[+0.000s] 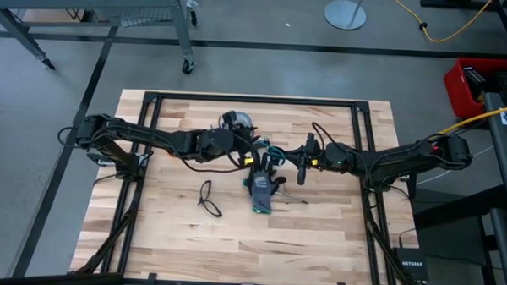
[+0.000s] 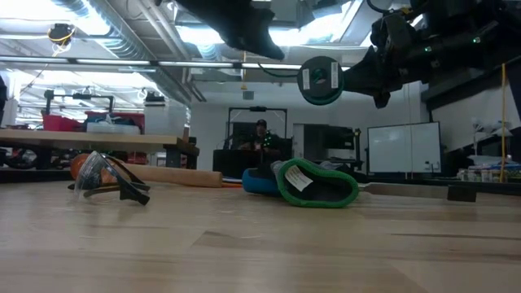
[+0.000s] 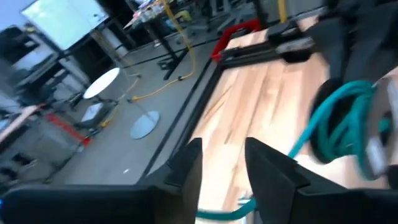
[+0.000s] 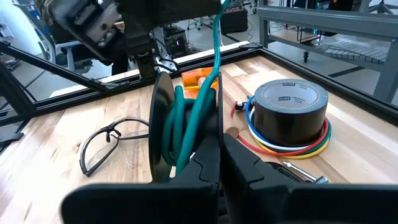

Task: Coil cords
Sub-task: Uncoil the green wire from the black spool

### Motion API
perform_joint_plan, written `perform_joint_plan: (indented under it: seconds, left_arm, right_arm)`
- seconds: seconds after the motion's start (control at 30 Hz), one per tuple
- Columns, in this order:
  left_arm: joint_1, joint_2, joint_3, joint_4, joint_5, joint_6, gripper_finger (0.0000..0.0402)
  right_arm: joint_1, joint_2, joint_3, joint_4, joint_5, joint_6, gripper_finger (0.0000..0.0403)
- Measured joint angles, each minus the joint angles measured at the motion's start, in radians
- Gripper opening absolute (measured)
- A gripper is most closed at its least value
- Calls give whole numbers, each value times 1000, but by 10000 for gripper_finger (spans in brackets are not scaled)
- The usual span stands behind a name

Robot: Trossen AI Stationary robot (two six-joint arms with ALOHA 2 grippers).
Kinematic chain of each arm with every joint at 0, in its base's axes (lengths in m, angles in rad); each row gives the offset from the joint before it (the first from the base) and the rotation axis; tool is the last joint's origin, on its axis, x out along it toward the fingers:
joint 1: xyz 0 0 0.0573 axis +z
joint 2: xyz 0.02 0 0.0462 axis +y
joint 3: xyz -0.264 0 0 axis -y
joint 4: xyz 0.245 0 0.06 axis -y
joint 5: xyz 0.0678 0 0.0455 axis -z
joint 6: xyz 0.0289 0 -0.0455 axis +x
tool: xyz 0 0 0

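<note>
I should grab the cord's loose piece (image 1: 261, 144) with my left gripper, so that the teal cord can be uncoiled from its black spool (image 1: 278, 154).
A teal cord (image 4: 189, 118) is wound on a small black spool (image 2: 320, 80), which hangs in the air over the table's middle with my right gripper (image 4: 222, 140) shut on it. A free strand of the cord (image 4: 216, 37) rises from the spool to my left gripper (image 1: 255, 155). That gripper is just left of the spool and open, and the strand (image 3: 217, 214) passes low between its fingers (image 3: 273, 174). My left gripper has the teal strand (image 3: 217, 214) running between its open fingers; whether either finger touches it cannot be told. My right gripper pinches the spool by the right-hand rim of one black flange (image 4: 214, 134) between its two fingers, coming about level from the table's right side. The spool is lifted clear and stands on edge, its round face (image 2: 320, 80) toward the table's near edge.
A black-and-green glove (image 1: 263, 194) lies on the table below the grippers. Safety glasses (image 1: 208, 198) lie to its left. A black tape roll (image 4: 291, 106) stands toward the far edge on red, blue and yellow loops (image 4: 292, 148). A black frame (image 1: 360, 108) borders the table.
</note>
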Motion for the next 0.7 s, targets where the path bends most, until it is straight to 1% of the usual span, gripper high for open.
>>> perform_joint_plan:
  seconds: [0.1,0.23,0.4,0.53,0.6,0.7]
  left_arm:
    - [0,0,0,0,-49,-7,126]
    - [3,0,0,-4,-82,-84,127]
    - [2,0,0,-22,-85,-100,127]
    - [-14,0,0,-118,-82,-68,127]
    - [-27,0,0,-182,-79,-13,127]
    - [-51,0,0,-234,-78,64,127]
  right_arm:
    - [0,0,0,1,0,0,1]
    - [0,0,0,0,0,0,1]
    - [0,0,0,1,0,0,1]
    - [0,0,0,1,0,38,1]
    - [0,0,0,2,-1,44,1]
    - [0,0,0,1,-1,53,1]
